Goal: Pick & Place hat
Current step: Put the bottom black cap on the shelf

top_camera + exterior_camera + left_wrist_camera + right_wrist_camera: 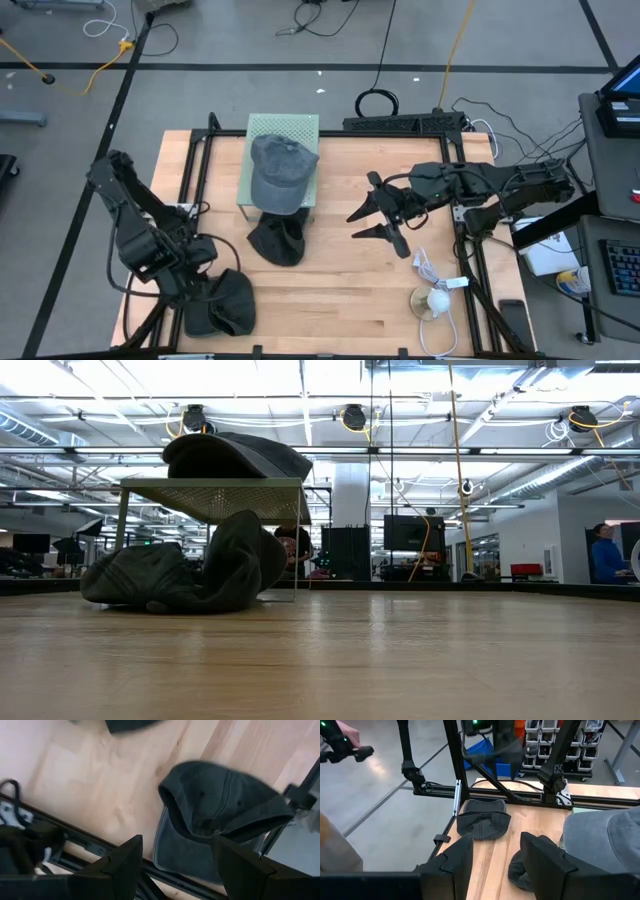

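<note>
I will grab the dark cap by its rim next with my left gripper, so I can pick the cap up and place it.
Three caps are in view. A grey cap (281, 168) lies on top of a pale green perforated stand (300, 127), seen in the low view as the grey cap (236, 455). A dark cap (278, 241) lies on the table against the stand's near side. Another dark cap (226, 305) lies at the table's near left corner, crown up over its brim (220, 812). My left gripper (177, 865) is open just above and short of this cap. My right gripper (375, 216) is open over the table's middle right, pointing at the cap in the near left corner; its view shows the three caps.
A black rail frame (196, 160) borders the table on the left and right. A white cable with a round white object (434, 300) lies near the table's right near corner, and a phone (512, 318) beyond the rail. Bare wood (340, 290) lies between the caps and the cable.
</note>
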You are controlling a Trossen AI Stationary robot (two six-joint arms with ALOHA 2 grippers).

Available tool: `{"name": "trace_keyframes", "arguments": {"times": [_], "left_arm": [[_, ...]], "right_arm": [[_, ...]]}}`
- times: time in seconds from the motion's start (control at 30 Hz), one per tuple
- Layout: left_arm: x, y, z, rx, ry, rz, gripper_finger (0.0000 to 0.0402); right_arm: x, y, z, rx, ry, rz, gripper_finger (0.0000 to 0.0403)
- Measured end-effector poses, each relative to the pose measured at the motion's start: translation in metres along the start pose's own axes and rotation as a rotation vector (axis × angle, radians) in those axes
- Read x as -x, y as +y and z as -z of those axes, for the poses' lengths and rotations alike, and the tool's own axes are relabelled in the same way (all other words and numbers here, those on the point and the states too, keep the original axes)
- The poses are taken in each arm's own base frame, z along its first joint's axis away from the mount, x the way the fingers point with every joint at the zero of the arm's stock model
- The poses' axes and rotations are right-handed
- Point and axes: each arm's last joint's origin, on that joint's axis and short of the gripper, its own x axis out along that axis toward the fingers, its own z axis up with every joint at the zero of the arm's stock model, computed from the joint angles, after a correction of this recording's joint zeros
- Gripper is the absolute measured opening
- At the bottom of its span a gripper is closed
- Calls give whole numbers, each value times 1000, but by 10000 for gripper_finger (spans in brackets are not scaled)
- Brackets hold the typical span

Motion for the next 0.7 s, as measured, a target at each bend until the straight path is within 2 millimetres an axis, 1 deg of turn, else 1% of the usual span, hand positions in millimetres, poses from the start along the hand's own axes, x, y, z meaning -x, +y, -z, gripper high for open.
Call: {"name": "trace_keyframes", "arguments": {"times": [0.23, 0.4, 0.53, 0.7], "left_arm": [[-49, 5, 10, -6, 107, -8, 241], [-78, 10, 15, -15, 164, -35, 241], [-99, 14, 20, -31, 205, -28, 241], [-116, 19, 23, -38, 217, -34, 241]], "right_arm": [[0, 0, 0, 26, 0, 8, 157], [0, -1, 0, 28, -2, 29, 162], [0, -1, 0, 26, -2, 25, 188], [0, -1, 0, 26, -1, 29, 244]]}}
